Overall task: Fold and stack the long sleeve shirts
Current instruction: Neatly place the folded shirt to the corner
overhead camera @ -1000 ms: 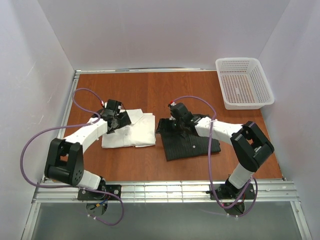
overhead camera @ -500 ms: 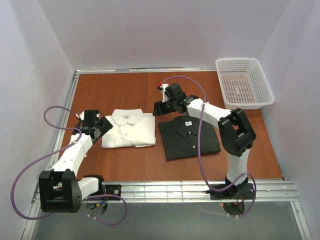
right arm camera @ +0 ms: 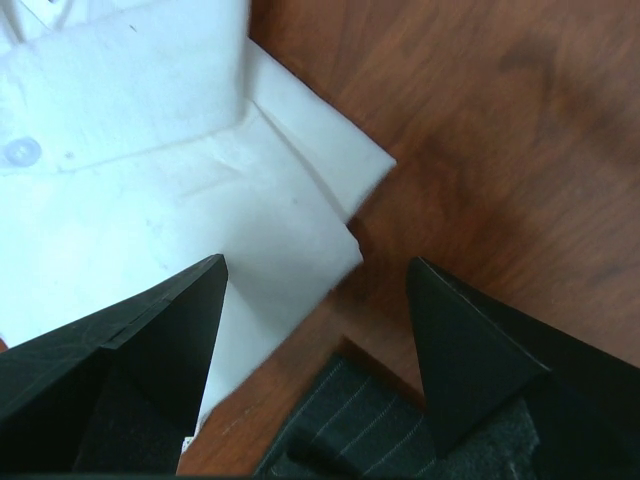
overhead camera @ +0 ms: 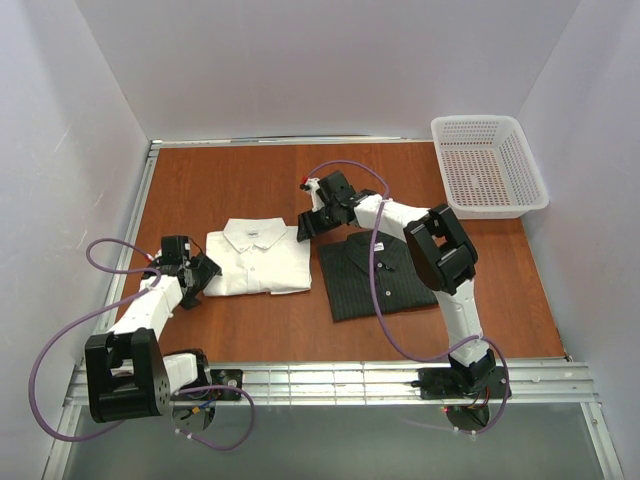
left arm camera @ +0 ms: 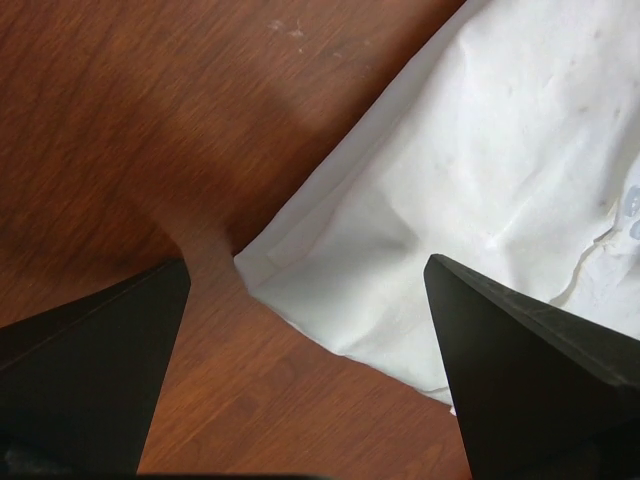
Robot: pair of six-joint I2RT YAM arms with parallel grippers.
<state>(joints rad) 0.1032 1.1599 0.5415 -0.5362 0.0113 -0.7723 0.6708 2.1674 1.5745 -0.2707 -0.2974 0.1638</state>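
The white shirt's near edge lies between the open left fingers at its corner, so closing now would hold it.
The white shirt (overhead camera: pixel 260 258) lies folded on the table, collar toward the back. The dark striped shirt (overhead camera: pixel 378 275) lies folded just right of it, a narrow strip of table between them. My left gripper (overhead camera: pixel 200 272) is open and empty at the white shirt's left front corner (left arm camera: pixel 300 270), low over the table. My right gripper (overhead camera: pixel 305 225) is open and empty over the gap at the white shirt's back right corner (right arm camera: pixel 330 190); the dark shirt's corner (right arm camera: pixel 370 425) shows under it.
A white mesh basket (overhead camera: pixel 488 165) stands at the back right corner. White walls close in the table on the left, back and right. A metal rail (overhead camera: pixel 330 382) runs along the near edge.
Both grippers have stayed open and empty. The left arm has drawn back to the white shirt's left edge. The right arm has swung left to the gap between the shirts.
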